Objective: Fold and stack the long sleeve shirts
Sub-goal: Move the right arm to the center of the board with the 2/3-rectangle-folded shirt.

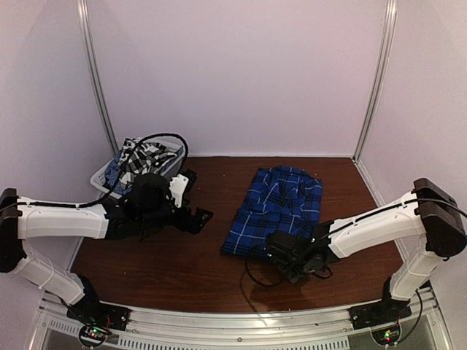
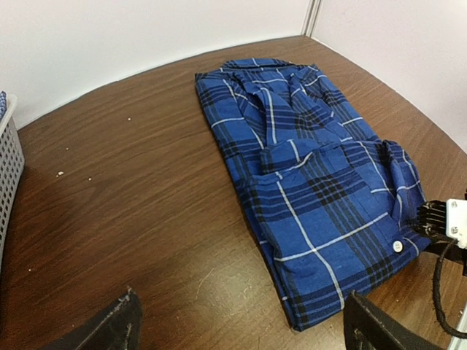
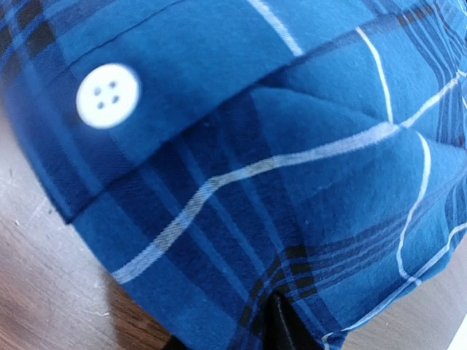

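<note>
My left gripper grabs the plaid shirt's free near corner (image 1: 228,249) (image 2: 300,319) next, opposite my right gripper's corner, to fold the shirt's near end over evenly.
A royal blue and navy plaid shirt (image 1: 277,208) lies folded on the brown table, right of centre. It also shows in the left wrist view (image 2: 306,197). My left gripper (image 1: 201,217) is open and empty, low over bare wood to the left of the shirt, with its fingertips (image 2: 120,328) spread wide. My right gripper (image 1: 281,251) is at the shirt's near right corner. In the right wrist view the blue cloth (image 3: 255,146) fills the frame and drapes over the jaws, which look shut on a pinch of it. A black-and-white checked shirt (image 1: 142,154) lies crumpled in the basket.
A white mesh basket (image 1: 102,179) stands at the back left, behind the left arm; its wall shows in the left wrist view (image 2: 7,168). White walls and metal posts close in the table. A black cable trails on the wood near the right gripper.
</note>
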